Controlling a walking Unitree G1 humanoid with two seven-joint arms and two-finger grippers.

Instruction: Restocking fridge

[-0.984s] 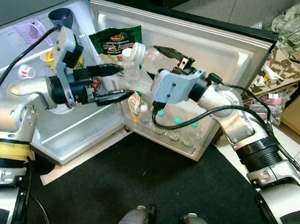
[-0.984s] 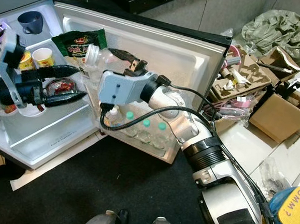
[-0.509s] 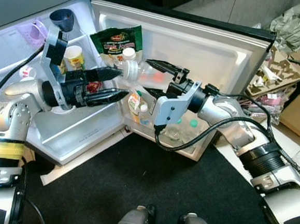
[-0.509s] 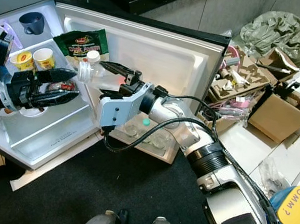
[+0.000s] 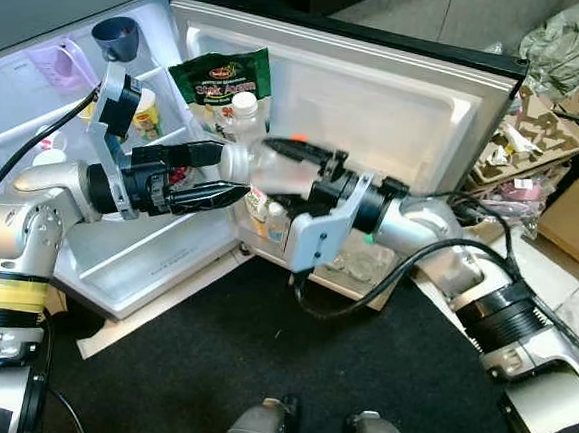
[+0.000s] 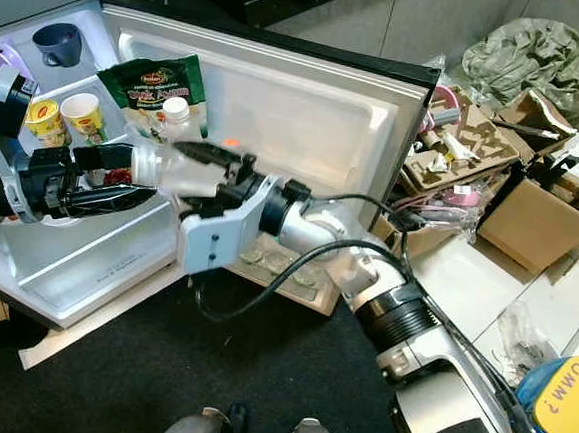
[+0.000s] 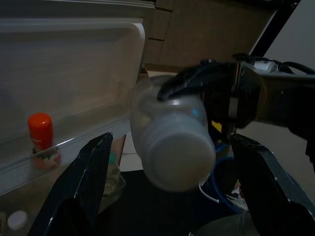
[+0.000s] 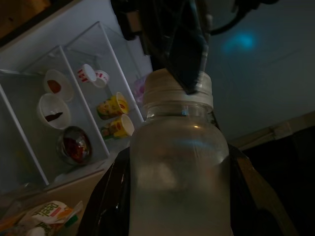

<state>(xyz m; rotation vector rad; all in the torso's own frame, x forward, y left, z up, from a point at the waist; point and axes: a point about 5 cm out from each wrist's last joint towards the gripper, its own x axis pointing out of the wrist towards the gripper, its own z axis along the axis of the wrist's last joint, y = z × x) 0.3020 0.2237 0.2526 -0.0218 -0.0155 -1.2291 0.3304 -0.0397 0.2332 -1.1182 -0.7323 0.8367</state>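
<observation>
Next, my left gripper grabs the bottle by its cap end (image 5: 237, 162) (image 7: 178, 151), since my right gripper's fingers cover the bottle's body and leave room only at the bottle's front.
A clear plastic bottle (image 5: 258, 170) with a pale cap (image 7: 178, 158) lies level in the air before the open fridge. My right gripper (image 6: 197, 177) is shut on its body. The cap end points at my left gripper (image 5: 229, 173), which is open, one black finger (image 7: 93, 182) on each side of the cap. In the right wrist view the bottle (image 8: 179, 187) is close up, and a left finger (image 8: 189, 59) crosses in front of its cap.
The fridge door (image 5: 379, 93) stands open with small bottles in its lower shelf (image 5: 360, 272). A green snack bag (image 5: 220, 76), yellow cups (image 6: 67, 114) and a blue cup (image 5: 115, 34) sit inside. Cardboard boxes (image 6: 530, 220) crowd the right. A black mat (image 5: 258, 365) lies underfoot.
My right arm has swung the bottle down and to the left, from tilted by the door to level, bringing its cap between my left gripper's fingers. The left gripper stayed open and barely moved.
</observation>
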